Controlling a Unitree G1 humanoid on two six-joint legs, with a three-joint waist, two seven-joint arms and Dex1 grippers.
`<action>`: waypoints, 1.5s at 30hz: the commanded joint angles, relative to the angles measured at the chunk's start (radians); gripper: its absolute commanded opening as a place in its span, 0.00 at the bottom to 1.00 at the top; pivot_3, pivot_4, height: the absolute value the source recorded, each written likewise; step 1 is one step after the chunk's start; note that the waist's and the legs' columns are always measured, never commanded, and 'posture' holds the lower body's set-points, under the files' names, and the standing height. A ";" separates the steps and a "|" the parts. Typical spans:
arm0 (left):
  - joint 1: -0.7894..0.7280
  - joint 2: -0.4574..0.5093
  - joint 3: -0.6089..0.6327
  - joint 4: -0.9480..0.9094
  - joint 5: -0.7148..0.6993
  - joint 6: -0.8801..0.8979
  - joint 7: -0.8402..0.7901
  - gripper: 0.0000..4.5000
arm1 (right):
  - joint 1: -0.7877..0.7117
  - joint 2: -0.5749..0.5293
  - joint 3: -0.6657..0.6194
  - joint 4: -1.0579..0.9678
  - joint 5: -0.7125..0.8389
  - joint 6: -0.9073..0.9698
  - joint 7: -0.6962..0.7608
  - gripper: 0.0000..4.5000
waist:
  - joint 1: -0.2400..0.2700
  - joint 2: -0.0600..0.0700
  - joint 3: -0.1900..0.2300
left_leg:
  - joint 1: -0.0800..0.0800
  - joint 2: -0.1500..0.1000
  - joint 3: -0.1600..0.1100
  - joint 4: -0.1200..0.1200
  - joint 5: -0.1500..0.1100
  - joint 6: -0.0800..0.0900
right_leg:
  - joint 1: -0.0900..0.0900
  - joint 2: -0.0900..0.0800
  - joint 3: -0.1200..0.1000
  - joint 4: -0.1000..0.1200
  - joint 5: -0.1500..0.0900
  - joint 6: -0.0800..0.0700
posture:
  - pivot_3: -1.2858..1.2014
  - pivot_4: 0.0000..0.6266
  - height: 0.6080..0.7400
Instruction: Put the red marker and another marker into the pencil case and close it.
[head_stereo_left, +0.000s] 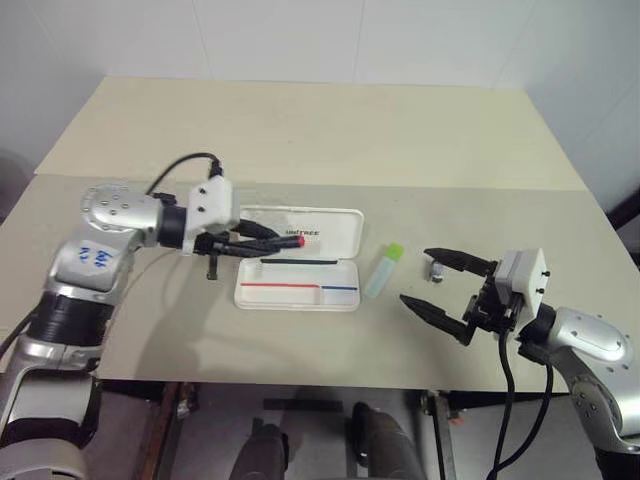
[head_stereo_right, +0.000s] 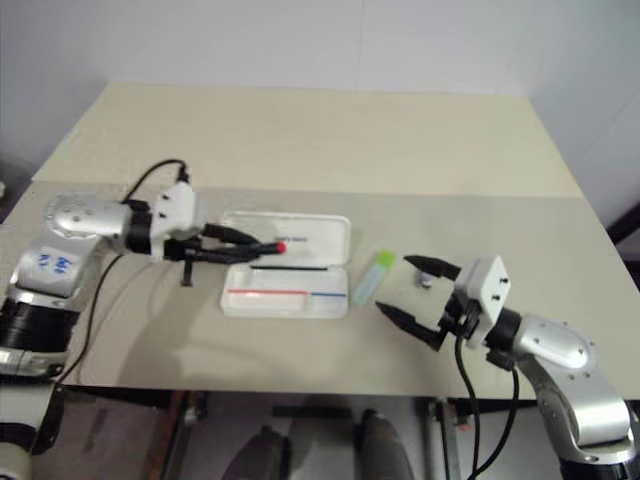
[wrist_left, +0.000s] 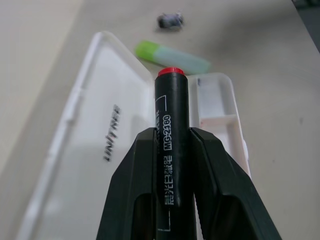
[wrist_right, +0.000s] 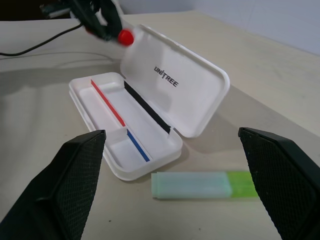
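The red-tipped marker hangs above the case's open tray; my left gripper should hold it until it has been moved about 7 cm across, toward the tray's end near the green highlighter, and lowered about 4 cm. It's too early to let go.
The white pencil case (head_stereo_left: 290, 297) lies open in the middle of the table, its lid (wrist_right: 190, 90) with "UNITREE" lettering tilted back and its tray showing a red and a blue stripe. My left gripper (head_stereo_left: 268, 241) is shut on the red marker (wrist_left: 171, 125), holding it roughly level over the tray with the red tip (head_stereo_left: 300, 241) pointing right. The pale green marker (head_stereo_left: 383, 270) lies flat on the table just right of the case. Further right, my right gripper (head_stereo_left: 435, 282) hovers open and holds nothing, its fingers (wrist_right: 75, 170) pointing toward the green marker (wrist_right: 205, 184).
A small grey and dark object (head_stereo_left: 436, 270) sits on the table near the right gripper's fingers. A black cable (head_stereo_left: 185, 162) loops up from the left wrist. The beige table (head_stereo_left: 320, 130) extends far behind the case, and its front edge runs close below the case.
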 joint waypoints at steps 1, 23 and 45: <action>-0.062 -0.034 -0.046 0.090 0.080 -0.106 -0.039 0.13 | 0.023 0.007 -0.037 -0.055 0.002 -0.021 -0.027 1.00 | 0.000 0.000 0.000 | 0.000 0.000 0.000 0.000 0.000 0.000 | 0.000 0.000 0.000 0.000 0.000 0.000 | 0.52 0.24 1.00; -0.160 -0.293 -0.139 0.257 0.293 -0.119 0.078 0.13 | 0.085 0.039 -0.013 -0.107 -0.043 -0.034 -0.124 1.00 | 0.001 0.000 0.000 | -0.001 -0.001 0.000 0.002 0.000 0.002 | 0.000 0.000 0.001 0.002 0.001 0.001 | 0.52 0.24 1.00; -0.004 -0.285 -0.012 -0.148 0.118 0.109 0.091 0.99 | 0.015 0.083 0.022 -0.081 -0.128 0.020 -0.231 1.00 | -0.002 0.000 0.000 | 0.000 0.000 0.000 0.003 0.000 0.002 | 0.000 0.000 0.002 0.003 0.001 0.001 | 0.52 0.24 1.00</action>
